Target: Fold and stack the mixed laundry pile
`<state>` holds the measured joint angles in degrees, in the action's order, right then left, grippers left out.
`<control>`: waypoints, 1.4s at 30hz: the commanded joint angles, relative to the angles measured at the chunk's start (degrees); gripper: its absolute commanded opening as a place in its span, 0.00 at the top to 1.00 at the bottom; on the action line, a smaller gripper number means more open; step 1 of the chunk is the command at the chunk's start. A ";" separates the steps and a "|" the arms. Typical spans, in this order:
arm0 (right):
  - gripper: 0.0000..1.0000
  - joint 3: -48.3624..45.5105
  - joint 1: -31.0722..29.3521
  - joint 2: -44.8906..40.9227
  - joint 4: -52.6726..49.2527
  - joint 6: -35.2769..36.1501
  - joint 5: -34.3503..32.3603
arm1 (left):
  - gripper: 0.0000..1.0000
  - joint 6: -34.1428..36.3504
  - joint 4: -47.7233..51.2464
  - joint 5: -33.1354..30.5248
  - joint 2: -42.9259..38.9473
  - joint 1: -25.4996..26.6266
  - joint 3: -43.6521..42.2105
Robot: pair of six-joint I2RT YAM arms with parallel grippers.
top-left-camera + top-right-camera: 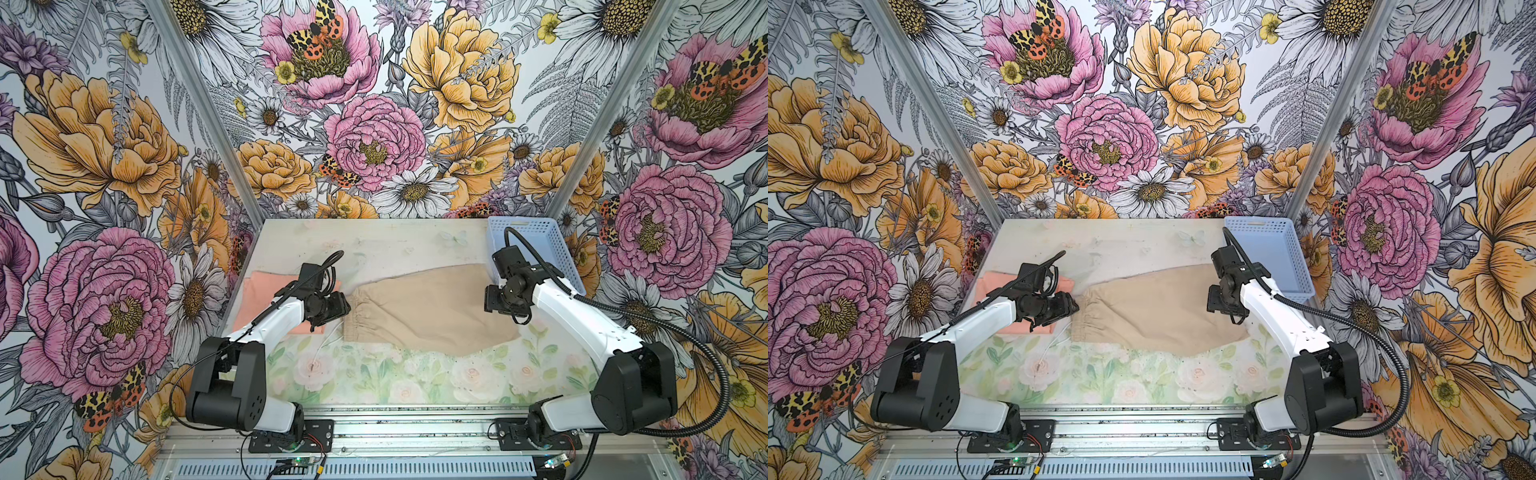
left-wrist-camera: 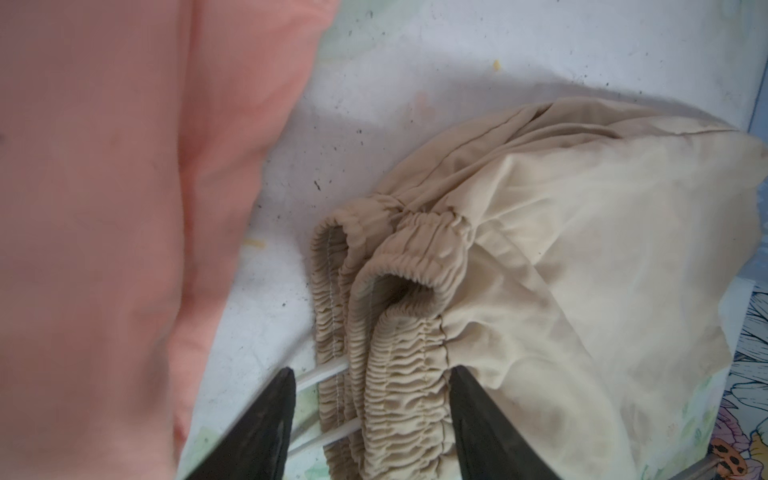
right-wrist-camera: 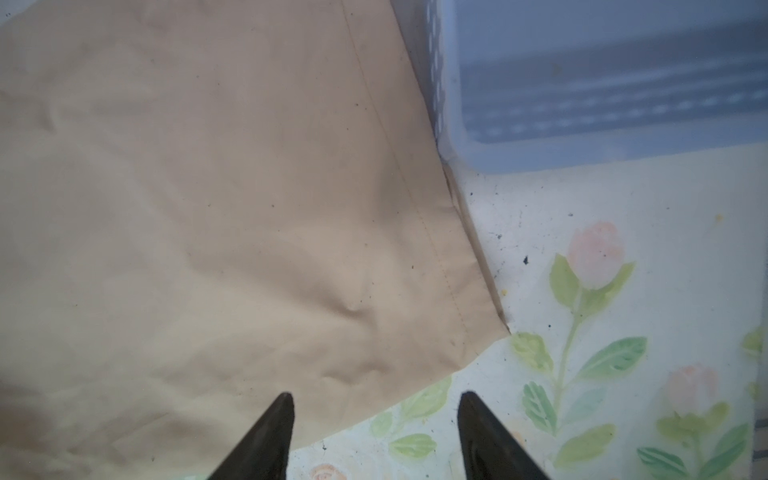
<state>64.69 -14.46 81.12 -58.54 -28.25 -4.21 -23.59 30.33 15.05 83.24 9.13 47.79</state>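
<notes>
The beige shorts should be grabbed next with my left gripper by the bunched elastic waistband (image 1: 357,316). That end of the shorts can then fold over toward the hem (image 1: 512,329).
The beige shorts (image 1: 424,307) (image 1: 1154,307) lie flat across the middle of the table, elastic waistband to the left. A white drawstring (image 2: 320,370) trails out of the waistband. My left gripper (image 1: 343,309) (image 2: 372,374) is open, its jaws straddling the bunched waistband (image 2: 399,365) without pinching it. My right gripper (image 1: 494,305) (image 3: 374,399) is open just above the near right hem corner of the shorts (image 3: 249,208), holding nothing. The peach-pink T-shirt (image 1: 262,286) (image 1: 992,284) (image 2: 104,208) lies folded at the left, partly hidden under my left arm.
A light blue perforated basket (image 1: 540,237) (image 1: 1271,237) (image 3: 602,83) stands at the back right, touching the shorts' far right edge. The floral table cover (image 1: 374,374) runs along the front. Floral walls enclose the table on three sides.
</notes>
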 commanded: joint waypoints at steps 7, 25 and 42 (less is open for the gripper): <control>0.34 1.57 -0.65 -1.32 -0.43 0.15 0.34 | 0.41 2.97 -4.86 1.15 4.67 0.34 1.23; 0.32 1.81 -0.64 -0.97 -0.17 1.00 0.41 | 0.37 1.06 -3.60 -5.06 9.83 3.45 1.94; 0.31 1.85 -0.61 -0.65 -0.01 1.18 0.64 | 0.78 0.21 -3.57 -6.27 12.86 4.32 0.51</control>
<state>64.82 -14.72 81.12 -58.52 -27.40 -4.21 -23.86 26.68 10.72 93.54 12.91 49.30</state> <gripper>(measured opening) 0.684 0.242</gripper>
